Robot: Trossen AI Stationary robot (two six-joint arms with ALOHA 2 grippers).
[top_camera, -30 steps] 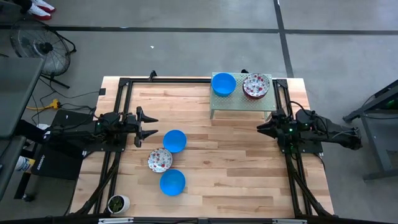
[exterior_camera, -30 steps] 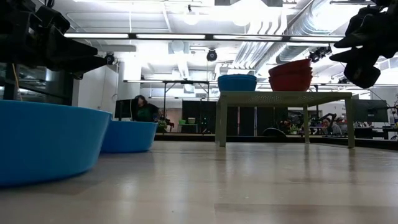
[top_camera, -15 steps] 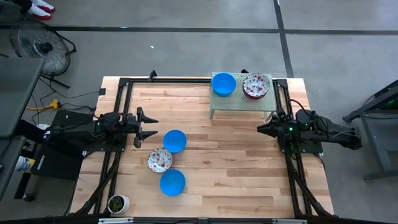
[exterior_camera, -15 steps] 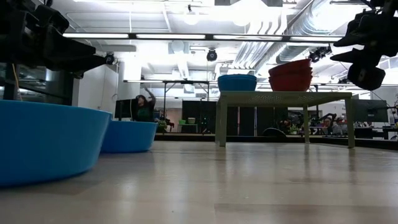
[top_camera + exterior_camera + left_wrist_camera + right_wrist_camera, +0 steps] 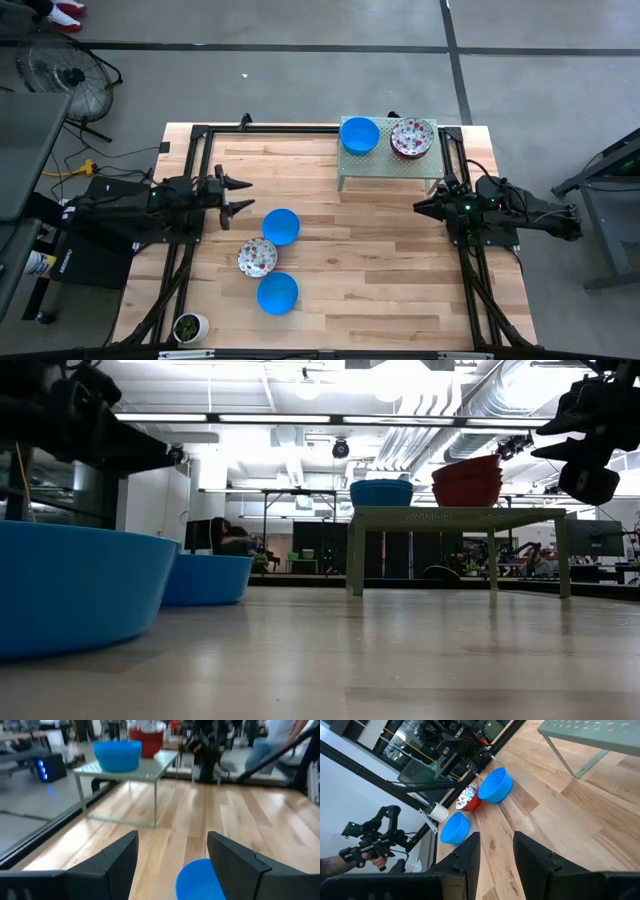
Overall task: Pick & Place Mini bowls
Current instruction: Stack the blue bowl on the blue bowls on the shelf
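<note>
My left gripper will next grab the blue mini bowl by its rim point(image 5: 265, 226) point(image 5: 187, 868) to stack it with the one on the green stand.
Three mini bowls rest on their bases on the wooden table: a blue one point(image 5: 281, 226), a floral one point(image 5: 257, 257) and another blue one point(image 5: 277, 293). A blue bowl point(image 5: 359, 134) and a stack of floral bowls point(image 5: 411, 138) stand on a small green stand point(image 5: 388, 170) at the far edge. My left gripper point(image 5: 240, 195) is open and hovers left of the nearest blue bowl point(image 5: 200, 880), touching nothing. My right gripper point(image 5: 420, 207) is open and hangs in the air near the stand's right leg.
A small white cup with a green plant point(image 5: 188, 326) stands at the table's near left corner. Black frame rails point(image 5: 190, 180) run along the left, far and right sides. Bare wood lies between the bowls and my right gripper.
My left gripper has shifted a little toward the far edge and risen slightly, staying open. The bowls have not moved.
</note>
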